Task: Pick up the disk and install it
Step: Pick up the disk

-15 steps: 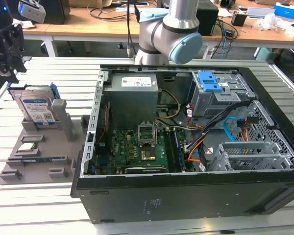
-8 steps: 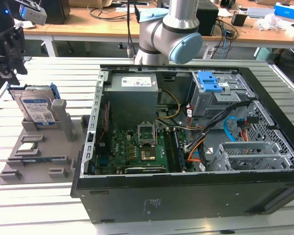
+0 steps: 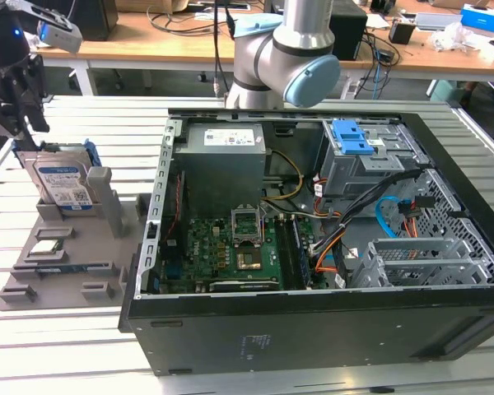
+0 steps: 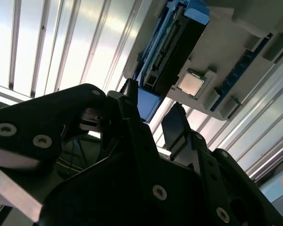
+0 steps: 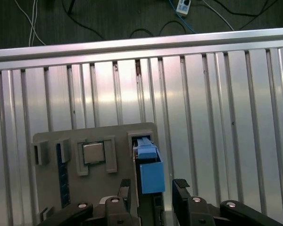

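Note:
Next, the gripper grips the disk's exposed upper edge (image 3: 59, 149) across both its flat sides to pick up the disk, since the grey holder's slot wraps the disk's lower end.
The disk (image 3: 62, 185), silver with a white-and-blue label and a blue caddy frame, stands on edge in a slot of the grey holder (image 3: 107, 222) at the exterior view's left. My gripper (image 3: 29, 130) hangs just above its far top corner. In both wrist views the gripper (image 5: 153, 188) is open. Its dark fingers (image 5: 180, 187) stand on either side of the caddy's blue top edge (image 5: 150, 172), and a narrow gap shows beside one finger. The second wrist view shows the same blue edge (image 4: 148, 101) between the fingers of the gripper (image 4: 153, 110).
An open computer case (image 3: 313, 329) takes up the middle and the exterior view's right, with a grey drive cage and its blue latch (image 3: 354, 136) at the back. The holder also carries a small square chip (image 5: 93, 153). The slatted metal table's edge (image 5: 141, 44) runs close by.

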Robot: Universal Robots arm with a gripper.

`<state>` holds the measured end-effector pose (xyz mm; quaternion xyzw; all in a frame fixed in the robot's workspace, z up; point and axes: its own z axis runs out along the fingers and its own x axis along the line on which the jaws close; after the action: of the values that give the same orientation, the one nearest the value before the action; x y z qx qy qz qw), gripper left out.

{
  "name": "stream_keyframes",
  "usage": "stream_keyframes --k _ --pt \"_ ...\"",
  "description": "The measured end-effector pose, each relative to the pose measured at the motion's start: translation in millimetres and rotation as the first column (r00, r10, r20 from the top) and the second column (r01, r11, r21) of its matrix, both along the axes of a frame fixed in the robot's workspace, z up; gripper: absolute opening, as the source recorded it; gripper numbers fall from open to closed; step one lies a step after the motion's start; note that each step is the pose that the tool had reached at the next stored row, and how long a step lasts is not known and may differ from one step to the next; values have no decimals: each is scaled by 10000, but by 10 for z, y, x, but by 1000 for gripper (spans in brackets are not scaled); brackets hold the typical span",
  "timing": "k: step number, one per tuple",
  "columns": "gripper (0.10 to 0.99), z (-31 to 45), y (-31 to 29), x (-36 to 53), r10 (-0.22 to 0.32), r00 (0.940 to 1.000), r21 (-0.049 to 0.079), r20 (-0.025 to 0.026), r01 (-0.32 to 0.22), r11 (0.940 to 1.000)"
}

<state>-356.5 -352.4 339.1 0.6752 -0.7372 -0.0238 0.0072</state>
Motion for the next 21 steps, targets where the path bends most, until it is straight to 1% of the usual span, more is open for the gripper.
stream_keyframes --k 3,5,9,11,15,19,21 --pt "478 -31 2 1 170 9999 -5 -1 -170 9999" --pt "478 -67 12 2 431 9991 -5 1 -431 9991" --pt "478 -117 18 7 680 9977 -12 0 -680 9977" --pt "478 -157 25 15 825 9966 -20 -3 -825 9966" --pt "478 -203 30 27 917 9958 -25 -2 -917 9958" --pt "478 -265 30 31 920 9958 -25 -1 -920 9958" --pt "478 -282 30 33 920 9958 -25 -2 -920 9958"
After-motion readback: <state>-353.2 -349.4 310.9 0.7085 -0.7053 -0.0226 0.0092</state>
